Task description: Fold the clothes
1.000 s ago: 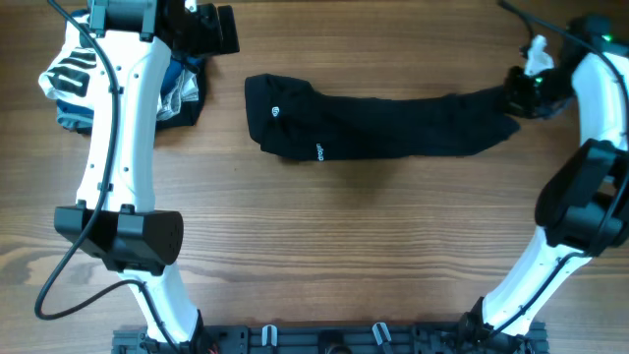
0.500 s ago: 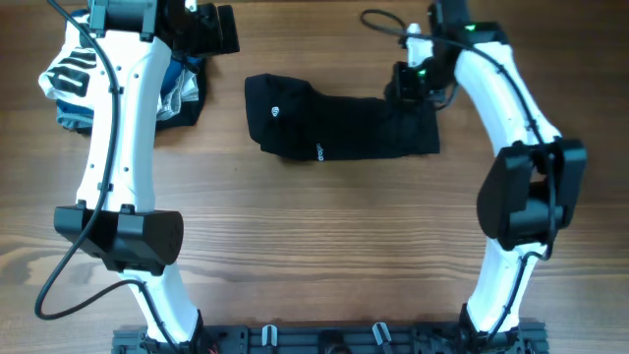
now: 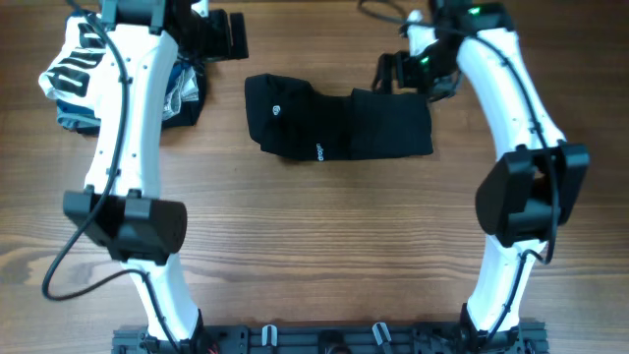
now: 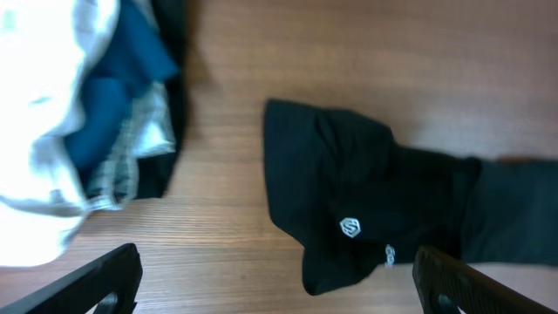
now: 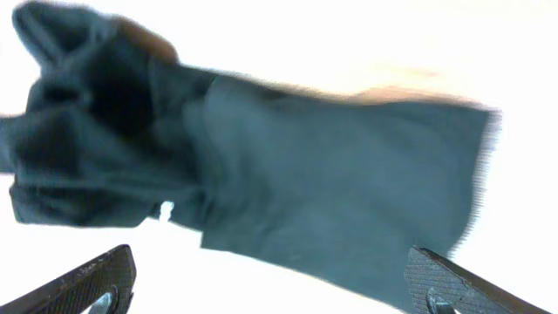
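The robot's right gripper needs to hold one end of the black garment so that the rest of the garment can fold, so it should next grab the garment's back edge near its doubled-over end.
A black garment [image 3: 339, 123] lies at the table's back middle, its right end doubled over onto itself so it is about two thirds as long as before. The left wrist view shows its small white logos [image 4: 350, 228]. My right gripper [image 3: 415, 79] hovers open over the garment's back right edge, and dark cloth [image 5: 305, 174] spreads below its wide-apart fingers with nothing between them. Left of the garment's left end, my left gripper [image 3: 224, 34] stands open above bare wood, and holds nothing [image 4: 279, 288].
A heap of unfolded clothes [image 3: 79, 74], white with black print, blue and black, sits at the back left corner beside the left arm; the left wrist view shows it too [image 4: 87, 131]. Bare wooden table [image 3: 324, 246] runs to the front edge.
The right gripper swept from the far right to the left with the garment's right end, laid it over the middle and opened. The left arm shifted only slightly.
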Controlling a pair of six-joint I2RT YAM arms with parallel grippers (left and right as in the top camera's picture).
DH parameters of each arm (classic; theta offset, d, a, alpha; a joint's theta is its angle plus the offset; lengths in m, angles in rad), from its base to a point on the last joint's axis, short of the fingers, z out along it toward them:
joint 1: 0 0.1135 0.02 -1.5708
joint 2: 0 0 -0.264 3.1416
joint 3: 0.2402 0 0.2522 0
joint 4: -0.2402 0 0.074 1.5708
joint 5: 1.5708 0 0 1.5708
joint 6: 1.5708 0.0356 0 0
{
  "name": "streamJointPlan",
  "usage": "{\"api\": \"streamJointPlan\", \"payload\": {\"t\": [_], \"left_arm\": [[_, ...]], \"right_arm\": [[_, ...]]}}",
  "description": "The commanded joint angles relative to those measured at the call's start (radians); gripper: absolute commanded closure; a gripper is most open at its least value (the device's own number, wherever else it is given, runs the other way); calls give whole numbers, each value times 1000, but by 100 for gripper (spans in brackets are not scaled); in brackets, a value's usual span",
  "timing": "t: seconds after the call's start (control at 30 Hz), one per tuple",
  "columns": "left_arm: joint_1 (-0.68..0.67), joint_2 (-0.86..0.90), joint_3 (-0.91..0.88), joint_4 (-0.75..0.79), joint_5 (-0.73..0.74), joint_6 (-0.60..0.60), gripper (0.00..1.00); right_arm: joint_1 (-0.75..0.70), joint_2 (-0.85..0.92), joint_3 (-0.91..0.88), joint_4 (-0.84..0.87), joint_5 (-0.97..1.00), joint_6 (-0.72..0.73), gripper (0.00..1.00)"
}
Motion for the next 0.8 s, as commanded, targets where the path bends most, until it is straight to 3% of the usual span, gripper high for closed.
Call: {"api": "streamJointPlan", "payload": {"t": [0.0,0.17,0.37,0.63,0.77], "left_arm": [[11,137,-15,-5,143,154,0],[48,294,-29,-4,319,324,0],[81,428,-29,3,431,412,0],[74,449,-179,110,443,419,0],[74,449,-319,238,442,367,0]], "right_arm": [[-63,-19,28,-32,47,-30,0],[-77,-19,28,-39,51,-48,0],[-77,-19,28,-31,77,-48,0],[-77,-18,28,-22,77,-48,0],[-77,-18,28,-16,77,-48,0]]}}
